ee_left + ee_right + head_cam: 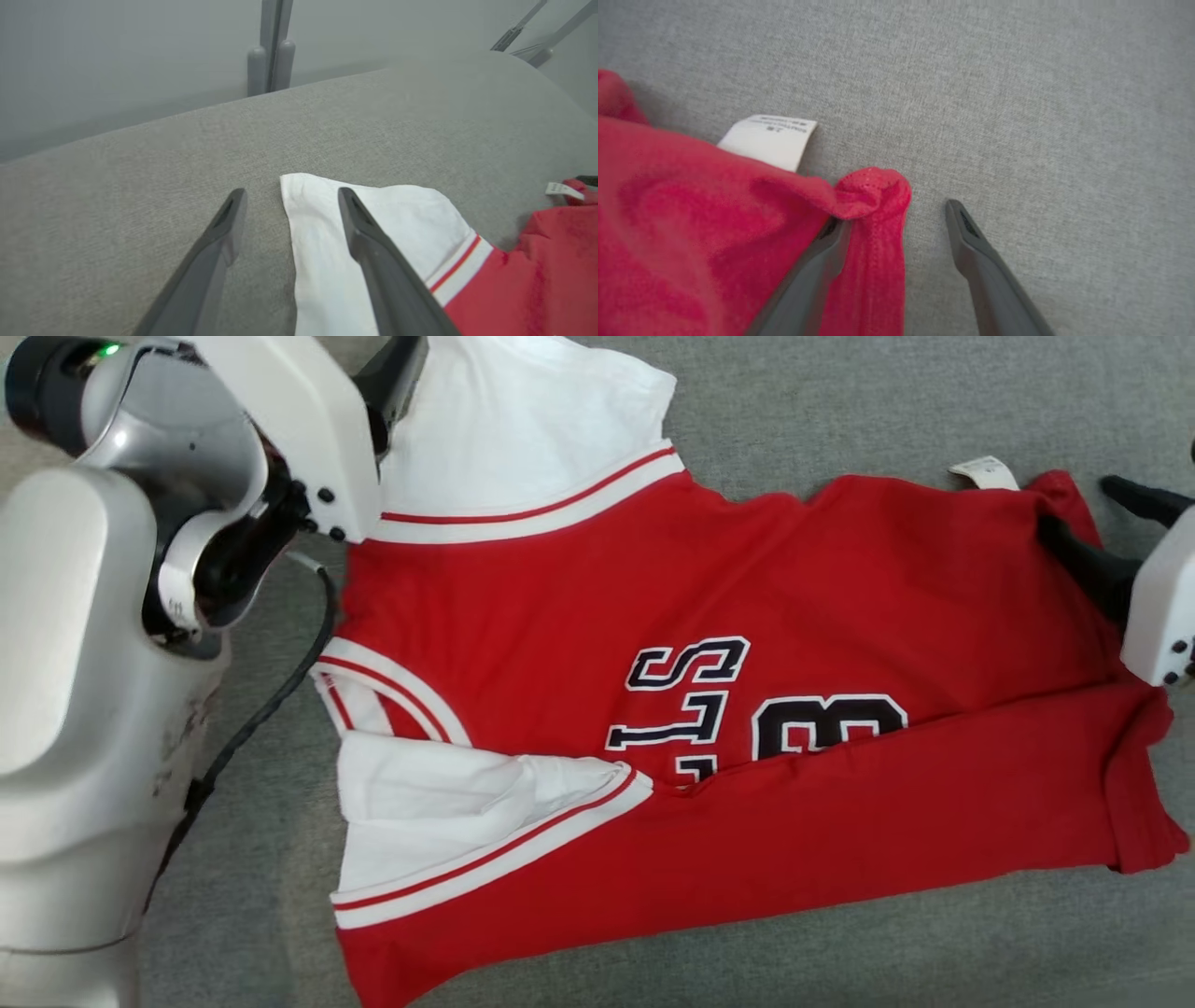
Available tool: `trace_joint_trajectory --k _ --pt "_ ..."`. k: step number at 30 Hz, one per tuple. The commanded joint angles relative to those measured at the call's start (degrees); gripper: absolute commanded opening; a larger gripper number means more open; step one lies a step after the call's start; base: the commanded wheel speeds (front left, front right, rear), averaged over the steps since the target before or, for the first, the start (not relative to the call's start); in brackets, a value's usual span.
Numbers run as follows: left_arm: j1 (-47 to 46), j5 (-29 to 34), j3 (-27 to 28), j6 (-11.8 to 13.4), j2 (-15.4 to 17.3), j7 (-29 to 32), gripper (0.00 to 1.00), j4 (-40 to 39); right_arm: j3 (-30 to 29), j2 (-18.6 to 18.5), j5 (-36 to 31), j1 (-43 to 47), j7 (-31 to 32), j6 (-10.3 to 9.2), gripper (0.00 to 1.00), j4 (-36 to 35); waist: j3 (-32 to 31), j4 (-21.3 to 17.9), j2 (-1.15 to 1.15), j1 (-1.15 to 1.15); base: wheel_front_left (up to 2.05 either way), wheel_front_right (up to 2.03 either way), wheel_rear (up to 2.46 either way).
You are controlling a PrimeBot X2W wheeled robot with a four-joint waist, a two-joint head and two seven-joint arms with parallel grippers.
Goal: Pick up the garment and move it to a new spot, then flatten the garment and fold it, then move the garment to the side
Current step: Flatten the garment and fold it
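The right gripper picks up the jersey by its red hem corner (1061,493) next, which curls up while the jersey's body (851,599) lies spread on the grey surface.
The garment (560,616) is a red jersey with white sleeves and dark lettering, lying spread on a grey fabric surface (840,411) with its lower edge folded over. My left gripper (292,196) is open at the far white sleeve (317,242); the sleeve's edge lies between its fingers, and one finger is over the cloth. My right gripper (896,214) is open at the red hem corner (873,191), which drapes over the tip of one finger (817,261). In the head view the right gripper (1088,513) sits at the jersey's right end, beside a white label (985,473).
Grey cushioned surface (1041,93) stretches on all sides of the jersey. In the left wrist view its far edge curves down, with grey posts (271,60) and a wall beyond. A black cable (271,700) hangs beside my left arm (93,663).
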Motion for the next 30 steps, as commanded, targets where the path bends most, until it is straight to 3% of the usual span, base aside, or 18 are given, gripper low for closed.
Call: trace_joint_trajectory --k 1,4,9,15,19,24,30 --pt "-3.45 -1.04 -1.04 -1.64 -1.61 1.06 1.0 4.33 2.63 1.47 -0.6 -1.93 -0.44 -0.01 1.0 2.9 2.24 -2.77 0.0 0.0 0.0 0.0 0.0" --pt "-7.08 -2.95 -1.79 -3.63 -2.44 3.66 1.0 9.98 6.97 3.23 0.09 -4.14 -1.52 -0.01 1.0 5.53 2.13 -4.27 0.0 0.0 0.0 0.0 0.0" --pt "-11.15 -4.13 -2.05 -4.52 -2.99 6.97 1.0 15.23 12.97 3.98 2.19 -6.79 -2.86 0.0 1.0 6.52 2.06 -6.09 0.0 0.0 0.0 0.0 0.0" --pt "-14.92 -4.15 -2.52 -5.02 -2.08 9.74 1.0 20.09 20.47 4.38 5.73 -10.94 -5.4 0.16 1.0 5.96 2.02 -8.21 0.0 0.0 0.0 0.0 0.0" --pt "-15.49 -1.46 -4.66 -5.91 0.55 11.32 1.0 21.34 25.12 3.67 7.65 -13.11 -7.3 0.19 1.0 5.86 1.38 -8.51 0.0 0.0 0.0 0.0 0.0" --pt "-14.98 -2.02 -4.51 -5.63 1.98 12.78 1.0 21.29 28.57 2.63 9.31 -14.97 -8.33 0.19 1.0 5.64 1.05 -8.37 0.0 0.0 0.0 0.0 0.0" --pt "-13.21 -1.25 -5.02 -4.51 3.14 13.17 1.0 22.13 32.07 3.84 10.62 -17.51 -9.13 0.19 1.0 6.24 2.88 -9.31 0.0 0.0 0.0 0.0 0.0"
